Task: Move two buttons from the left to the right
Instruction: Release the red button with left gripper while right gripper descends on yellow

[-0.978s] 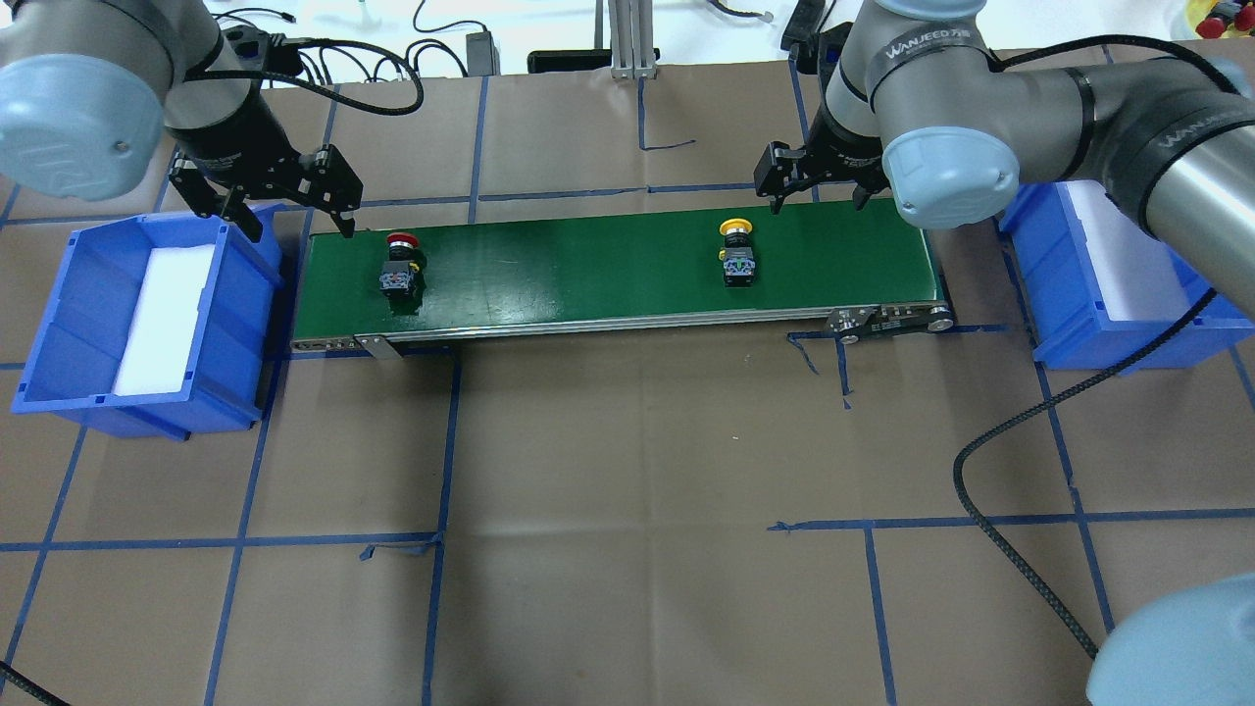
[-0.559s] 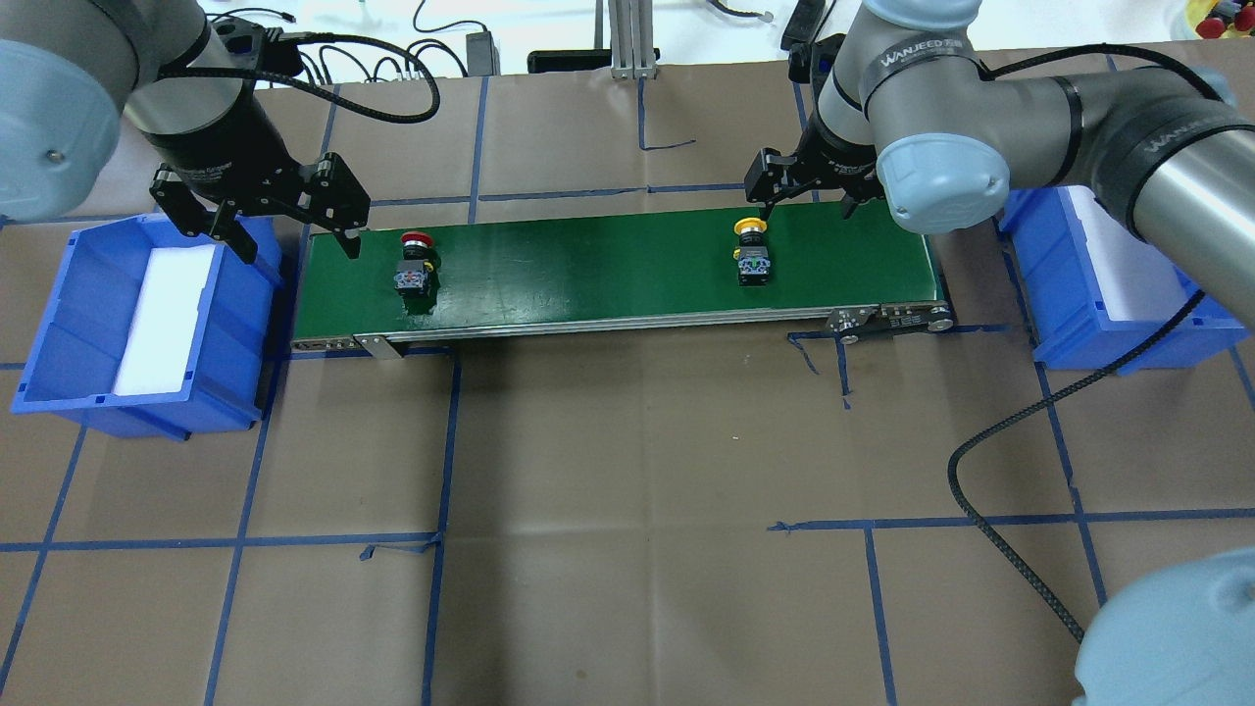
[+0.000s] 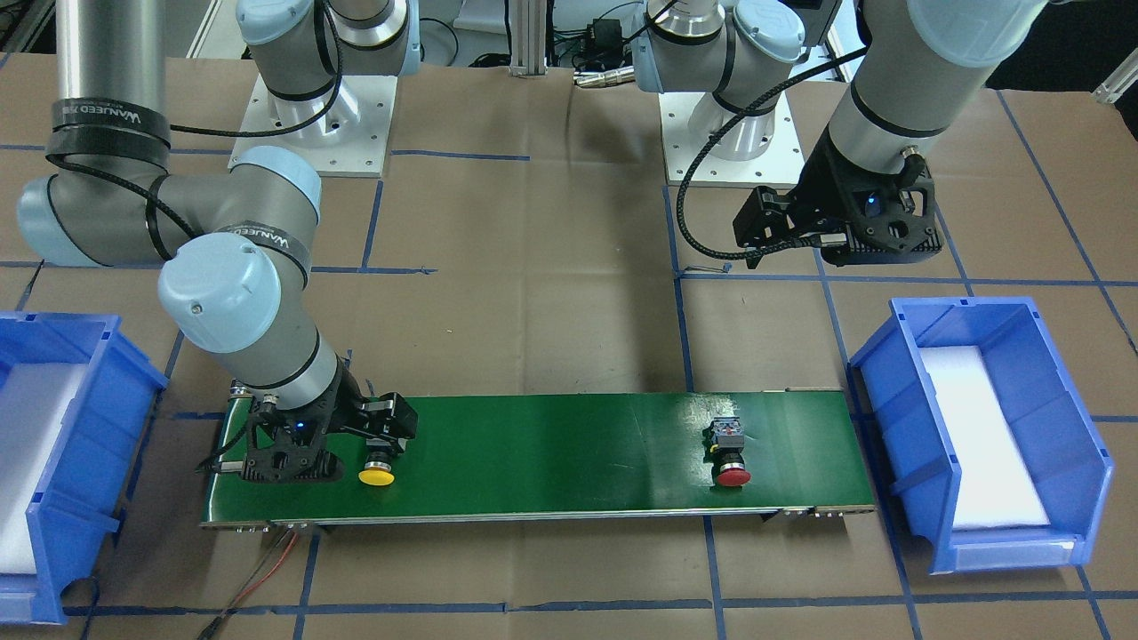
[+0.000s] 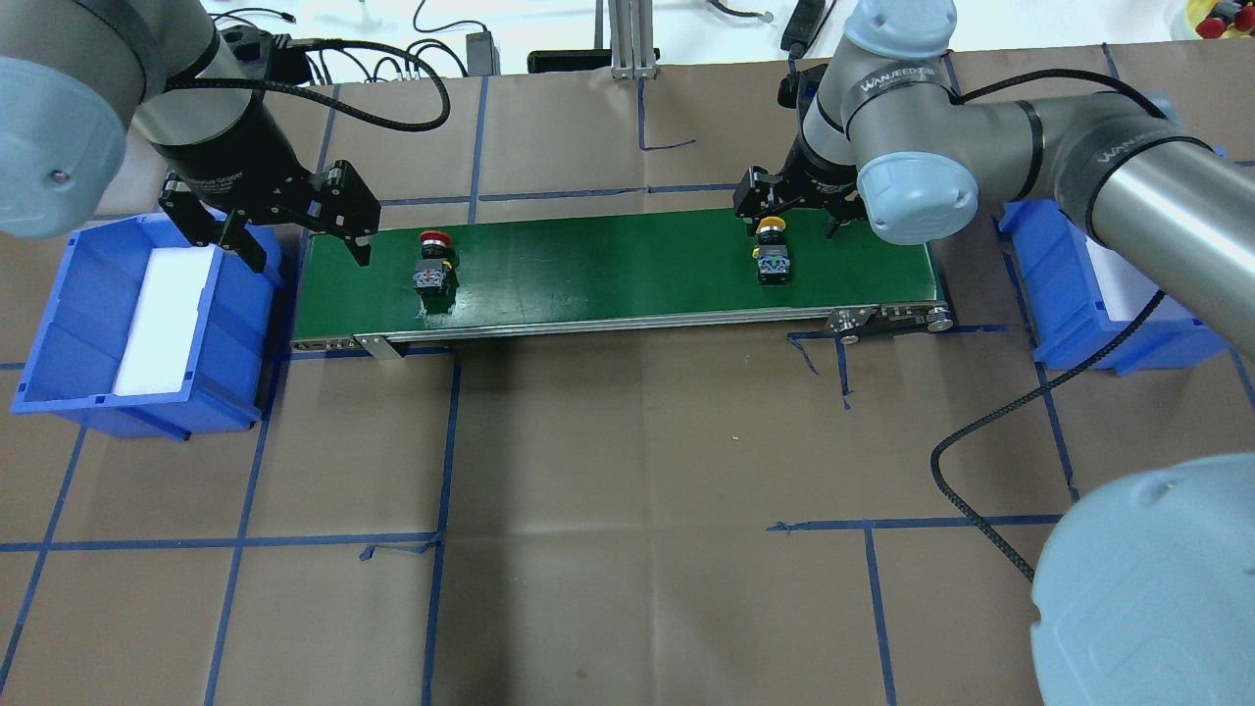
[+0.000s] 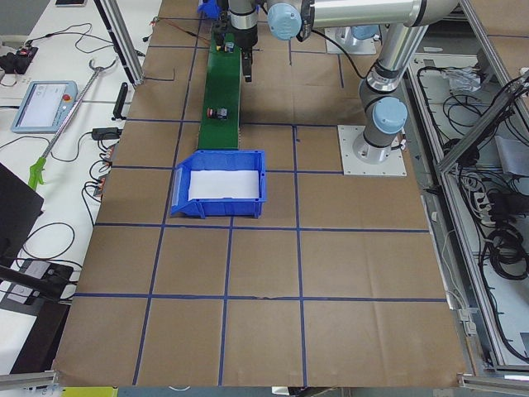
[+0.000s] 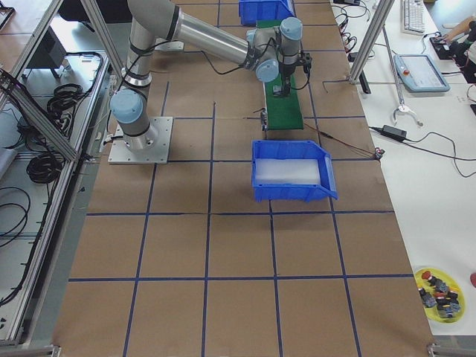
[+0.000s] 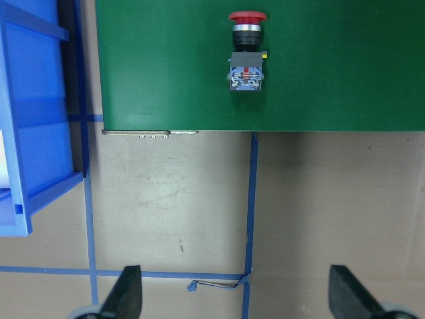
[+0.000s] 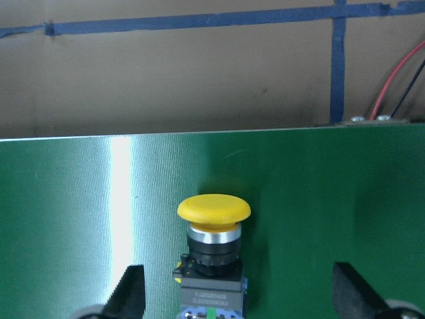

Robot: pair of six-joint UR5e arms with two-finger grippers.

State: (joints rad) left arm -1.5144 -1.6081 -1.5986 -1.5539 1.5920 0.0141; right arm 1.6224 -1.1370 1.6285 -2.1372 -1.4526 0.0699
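My right gripper is going to grab the yellow-capped button by its black body (image 8: 212,279) next, to carry it off the belt and into the bin.
Two buttons lie on their sides on the green conveyor belt (image 4: 608,260). The red-capped button (image 4: 432,265) (image 3: 731,453) (image 7: 246,46) is near the belt's left end. My left gripper (image 4: 309,245) (image 7: 239,296) hangs open, above and to the left of it, holding nothing. The yellow-capped button (image 4: 772,255) (image 3: 377,471) (image 8: 212,246) is toward the right end. My right gripper (image 4: 789,221) (image 8: 240,296) is open directly over it, one finger on each side of the black body, with gaps showing.
A blue bin (image 4: 235,333) with a white foam pad stands at the belt's left end, and a second blue bin (image 4: 1064,294) at the right end. Brown paper with blue tape lines covers the table (image 4: 627,490). A black cable (image 4: 980,441) loops at the right.
Both buttons have travelled right along the belt. My right gripper came down and left over the yellow button. My left gripper rose and shifted, still open.
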